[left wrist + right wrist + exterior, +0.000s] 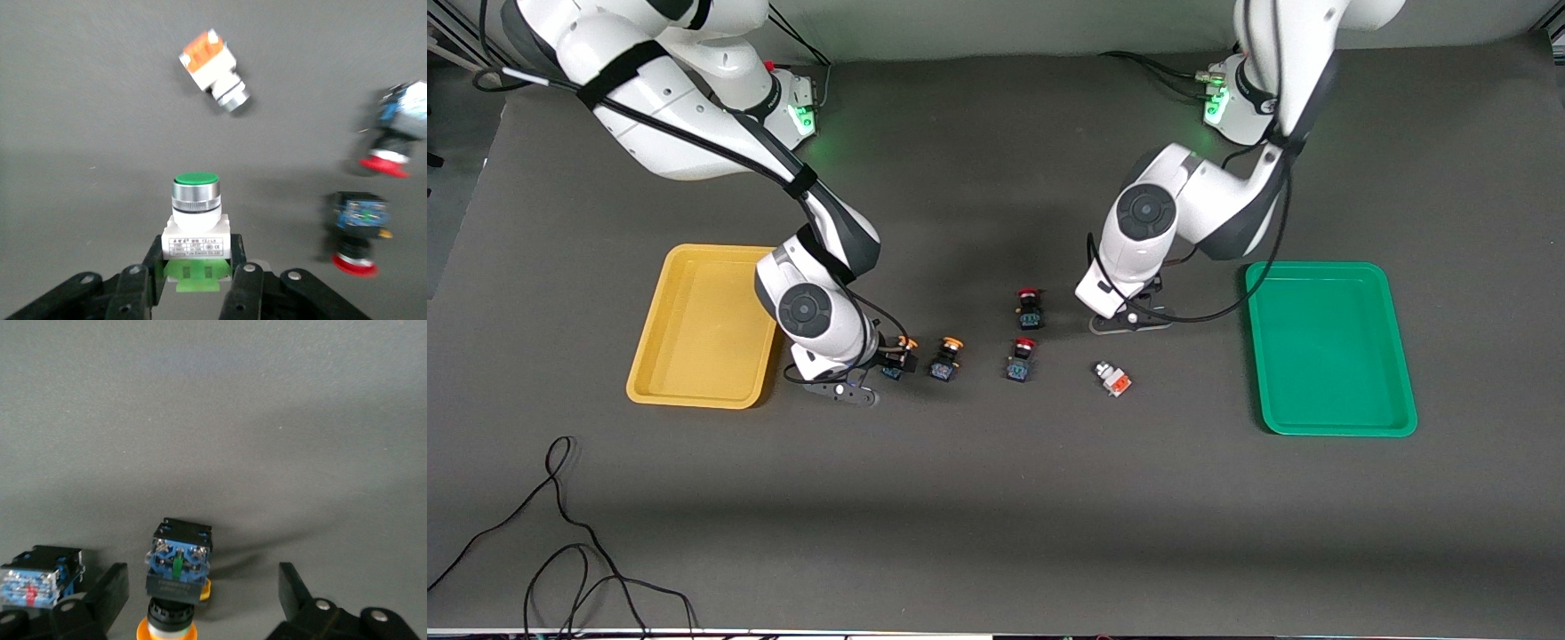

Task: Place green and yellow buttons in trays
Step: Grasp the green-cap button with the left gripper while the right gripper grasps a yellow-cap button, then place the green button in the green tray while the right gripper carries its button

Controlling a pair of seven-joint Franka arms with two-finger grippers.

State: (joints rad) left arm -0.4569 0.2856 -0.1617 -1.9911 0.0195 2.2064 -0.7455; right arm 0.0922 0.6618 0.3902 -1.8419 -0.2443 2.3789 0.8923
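I will next use my right gripper to grab the button by its blue and black body (893,372), so that I can place it in the yellow tray (694,342).
The green button (195,200), a green cap on a white body, sits clamped by its body between the fingers of my left gripper (197,261), which is shut on it. In the front view that gripper (1131,318) is raised over the table between the red switches and the green tray (1329,356), and its hand hides the button. My right gripper (203,593) is open, low at the table, with a yellow button (177,570) between its fingers, untouched. That yellow button (903,351) lies near the yellow tray (694,342). A second yellow button (947,356) lies beside it.
Two red-capped switches (1030,307) (1021,358) lie mid-table. A white switch with an orange block (1112,378) lies nearer the front camera than the left gripper. Both trays hold nothing. Loose black cable (560,533) lies near the front edge.
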